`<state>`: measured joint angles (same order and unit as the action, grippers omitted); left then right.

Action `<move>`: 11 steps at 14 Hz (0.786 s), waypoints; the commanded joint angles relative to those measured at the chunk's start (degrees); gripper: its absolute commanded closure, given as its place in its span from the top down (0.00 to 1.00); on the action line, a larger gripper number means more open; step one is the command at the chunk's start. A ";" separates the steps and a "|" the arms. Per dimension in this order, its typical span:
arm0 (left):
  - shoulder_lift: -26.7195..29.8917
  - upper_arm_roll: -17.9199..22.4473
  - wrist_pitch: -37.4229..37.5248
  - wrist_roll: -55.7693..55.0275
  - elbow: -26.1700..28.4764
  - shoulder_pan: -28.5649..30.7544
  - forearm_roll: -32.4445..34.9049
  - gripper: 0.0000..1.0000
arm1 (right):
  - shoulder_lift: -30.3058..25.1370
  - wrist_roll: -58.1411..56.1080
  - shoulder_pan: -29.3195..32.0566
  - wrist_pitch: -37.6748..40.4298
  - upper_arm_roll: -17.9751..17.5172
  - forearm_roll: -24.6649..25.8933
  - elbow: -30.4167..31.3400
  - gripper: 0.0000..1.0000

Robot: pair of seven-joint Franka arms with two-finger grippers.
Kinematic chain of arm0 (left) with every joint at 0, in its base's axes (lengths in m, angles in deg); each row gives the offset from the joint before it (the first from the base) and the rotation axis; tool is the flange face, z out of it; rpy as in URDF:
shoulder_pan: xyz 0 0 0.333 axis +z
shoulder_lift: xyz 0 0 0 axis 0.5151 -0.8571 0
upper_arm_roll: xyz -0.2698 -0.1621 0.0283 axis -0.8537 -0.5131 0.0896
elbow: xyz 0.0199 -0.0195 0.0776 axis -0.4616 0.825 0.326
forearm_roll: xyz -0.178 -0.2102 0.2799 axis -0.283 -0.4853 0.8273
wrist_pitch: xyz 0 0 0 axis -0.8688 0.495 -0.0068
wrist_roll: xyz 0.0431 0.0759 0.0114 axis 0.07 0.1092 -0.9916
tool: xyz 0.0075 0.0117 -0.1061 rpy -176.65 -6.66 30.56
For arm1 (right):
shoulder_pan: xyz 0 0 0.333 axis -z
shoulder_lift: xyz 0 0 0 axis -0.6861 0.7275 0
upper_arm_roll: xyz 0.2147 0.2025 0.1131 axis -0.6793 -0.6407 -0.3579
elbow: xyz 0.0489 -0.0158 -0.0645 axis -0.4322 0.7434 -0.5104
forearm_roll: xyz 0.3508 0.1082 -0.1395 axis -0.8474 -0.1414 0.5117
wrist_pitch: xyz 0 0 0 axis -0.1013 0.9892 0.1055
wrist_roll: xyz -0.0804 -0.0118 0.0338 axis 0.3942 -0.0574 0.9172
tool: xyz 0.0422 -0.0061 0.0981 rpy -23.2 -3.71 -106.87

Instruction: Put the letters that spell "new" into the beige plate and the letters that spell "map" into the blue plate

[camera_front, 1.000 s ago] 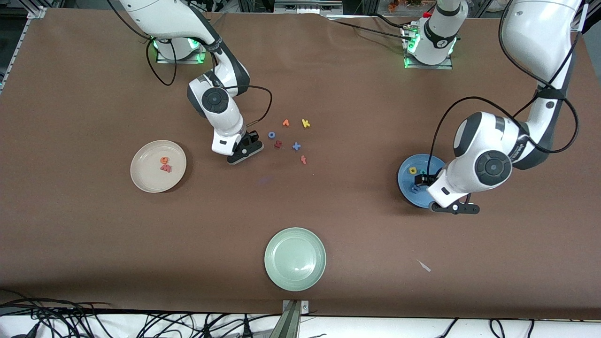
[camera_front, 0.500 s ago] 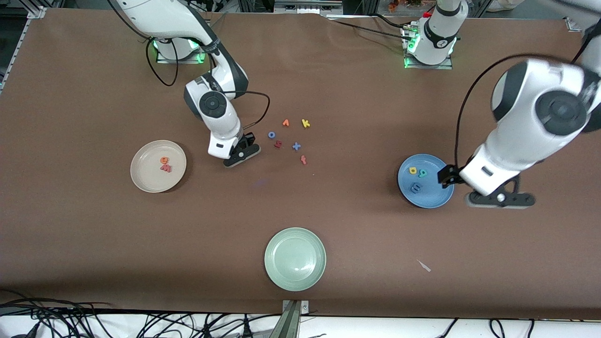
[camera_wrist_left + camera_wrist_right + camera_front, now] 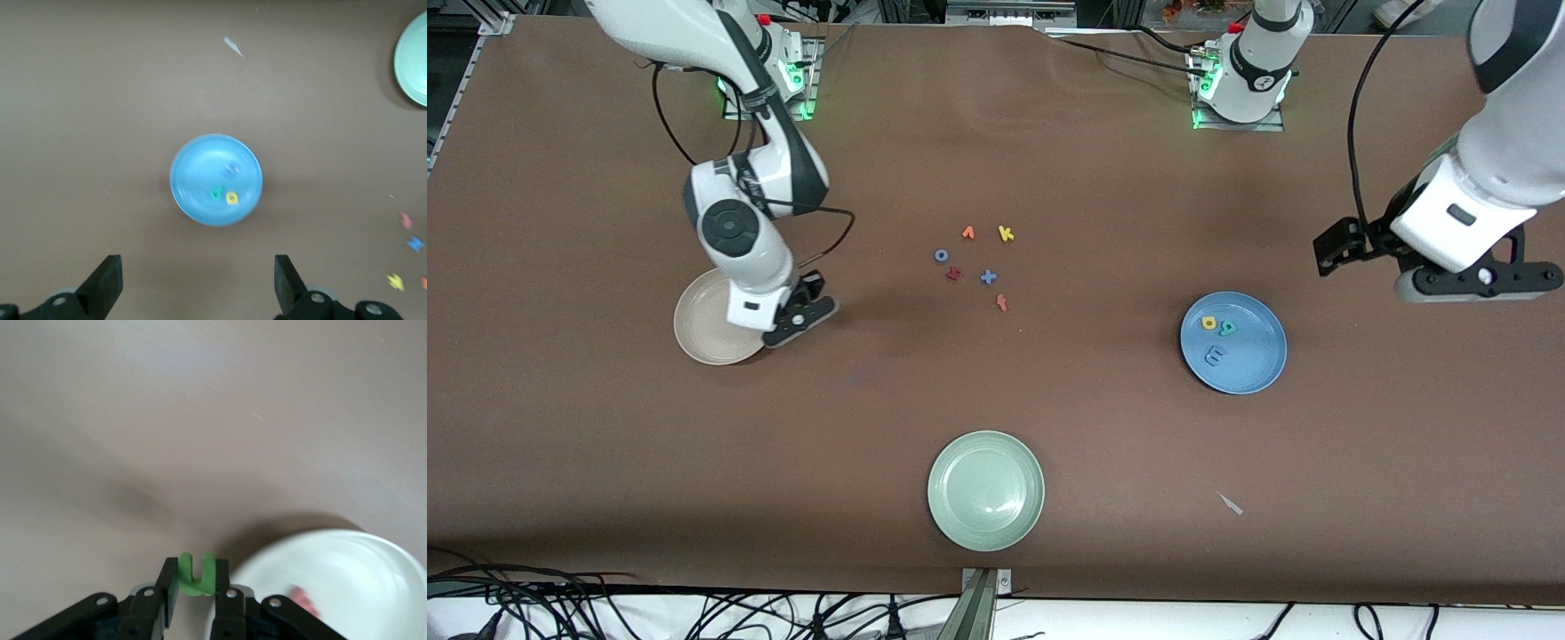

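Note:
The green "n" is outside the beige plate's rim; my right gripper must move it toward the plate's middle [image 3: 333, 590] before releasing it.
My right gripper [image 3: 799, 315] hangs over the beige plate's [image 3: 698, 331] edge nearest the loose letters, shut on the green "n" [image 3: 195, 575]. In the right wrist view the beige plate [image 3: 347, 567] lies beside the right gripper [image 3: 195, 572], with a salmon-red letter [image 3: 303, 600] blurred in it. The arm hides the plate's letters in the front view. The blue plate [image 3: 1254, 356] holds the yellow "p" [image 3: 1209, 323], teal "a" [image 3: 1228, 328] and blue "m" [image 3: 1215, 356]. My left gripper [image 3: 1463, 280] is open and raised over bare table toward the left arm's end.
Several loose letters lie mid-table: orange "v" [image 3: 967, 233], yellow "k" [image 3: 1006, 234], blue "o" [image 3: 941, 255], a dark-red letter [image 3: 953, 274], blue "x" [image 3: 988, 276], a salmon letter [image 3: 1002, 303]. A pale green plate [image 3: 985, 489] sits near the front camera, a paper scrap [image 3: 1230, 503] beside it.
My right arm has carried the green "n" from beside the loose letters to the beige plate's edge. My left arm has risen and drawn away from the blue plate.

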<state>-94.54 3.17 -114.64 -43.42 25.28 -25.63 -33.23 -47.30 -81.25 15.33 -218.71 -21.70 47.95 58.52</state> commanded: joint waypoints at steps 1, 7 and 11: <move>5.98 3.80 -0.68 5.01 7.68 0.16 -4.51 1.00 | -0.99 -3.74 -0.31 0.64 3.75 0.03 2.10 0.00; 15.82 9.50 -8.24 17.35 19.46 -4.46 -4.08 1.00 | 0.33 -4.80 3.55 3.45 5.00 -0.76 1.84 0.65; 15.74 17.44 -7.37 16.29 19.65 -10.21 -3.82 1.00 | -0.46 -3.83 3.39 11.85 4.47 -4.87 -2.53 1.00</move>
<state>-79.77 19.35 -121.21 -27.97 43.21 -35.13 -36.15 -46.91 -84.80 18.64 -212.71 -16.57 46.31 59.37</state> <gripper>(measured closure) 0.000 0.414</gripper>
